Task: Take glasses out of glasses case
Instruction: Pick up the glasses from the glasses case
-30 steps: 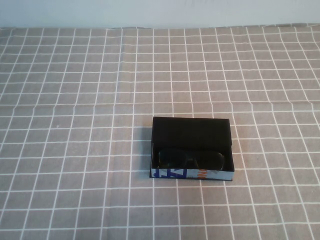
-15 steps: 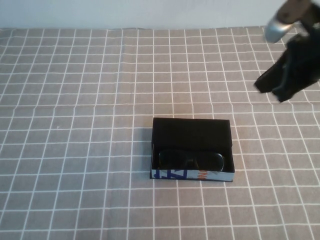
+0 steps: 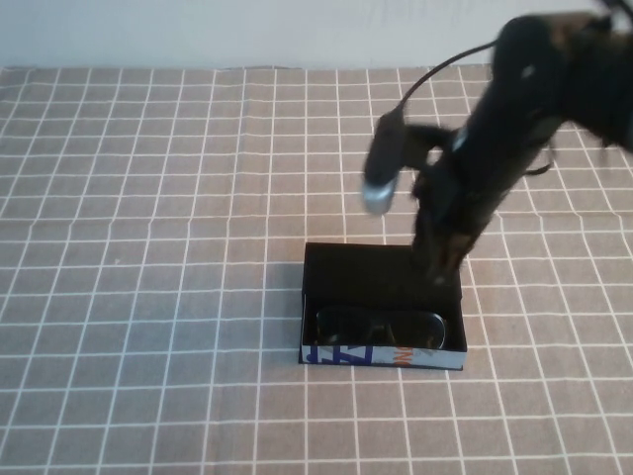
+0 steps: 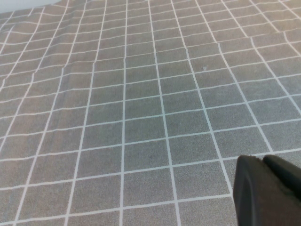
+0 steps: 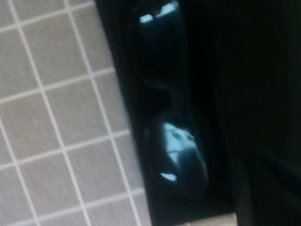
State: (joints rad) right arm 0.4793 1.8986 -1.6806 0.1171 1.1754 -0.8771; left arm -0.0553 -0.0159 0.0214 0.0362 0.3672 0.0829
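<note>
I will next grab the slim bridge (image 3: pixel 380 326) (image 5: pixel 175 100) between the lenses with my right gripper to take out the glasses, because the wide lenses nearly fill the narrow case.
The glasses case (image 3: pixel 381 355) is a small black box, open, with its flap lid folded back and a light front edge with blue and orange marks. The black glasses (image 3: pixel 379 325) lie inside it, folded. My right gripper (image 3: pixel 442 261) hangs from the right arm just above the back right part of the case, over the flap. In the right wrist view the glasses (image 5: pixel 176 146) lie in the dark case (image 5: pixel 127 94), close under the camera. My left gripper (image 4: pixel 264 160) is shut and empty over bare cloth; it is out of the high view.
A grey tablecloth (image 3: pixel 148 247) with a white grid covers the whole table. A pale wall runs along the far edge (image 3: pixel 198 30). The right arm (image 3: pixel 514 119) and its cable reach in from the upper right.
The right arm has swung in from the upper right edge and come down to the case's back right. The case and the glasses have not moved.
</note>
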